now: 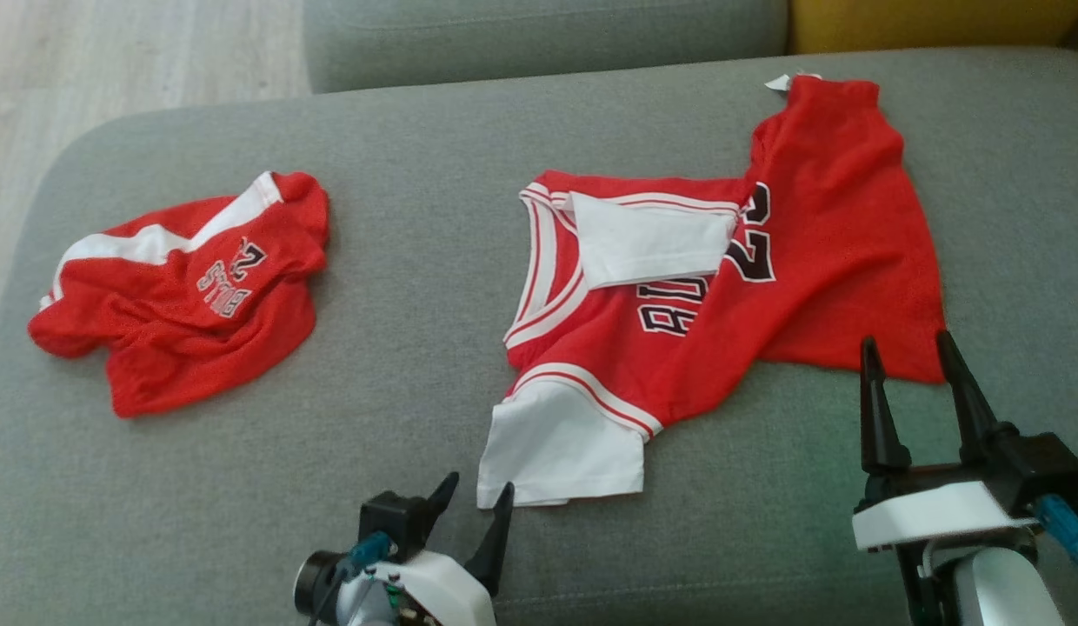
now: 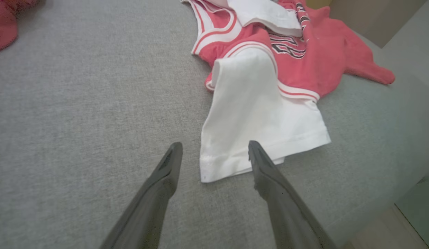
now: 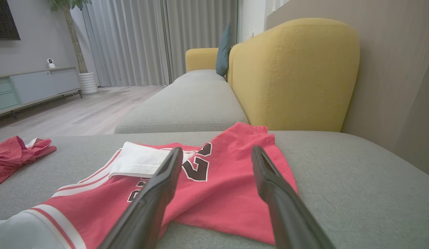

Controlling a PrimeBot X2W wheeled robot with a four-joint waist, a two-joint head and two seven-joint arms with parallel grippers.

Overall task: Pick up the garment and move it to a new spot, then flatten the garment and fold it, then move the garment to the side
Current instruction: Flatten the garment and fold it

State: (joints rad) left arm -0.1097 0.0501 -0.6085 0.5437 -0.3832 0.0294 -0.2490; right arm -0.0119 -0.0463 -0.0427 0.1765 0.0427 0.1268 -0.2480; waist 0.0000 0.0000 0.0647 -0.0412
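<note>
The white sleeve cloth has its hem corner (image 1: 488,497) for my left gripper to grab next, since the rest of the sleeve (image 1: 572,438) lies flat and wide on the sofa.
The garment (image 1: 817,226) is a red basketball jersey with white sleeves and dark lettering. It lies partly folded over itself on the grey sofa seat (image 1: 417,156). My left gripper (image 1: 480,482) is open just short of the near white sleeve (image 2: 263,103), its fingertips straddling that sleeve's corner in the left wrist view (image 2: 214,143). Over at the jersey's right hem, my right gripper (image 1: 906,339) also stands open. In the right wrist view (image 3: 217,148) its fingers point across the red cloth (image 3: 218,193). Neither gripper holds anything.
A crumpled pair of red shorts (image 1: 182,287) with a white stripe lies at the seat's left. A yellow backrest (image 3: 294,69) rises behind the seat at the right. Wooden floor (image 1: 113,52) lies beyond the seat's left edge.
</note>
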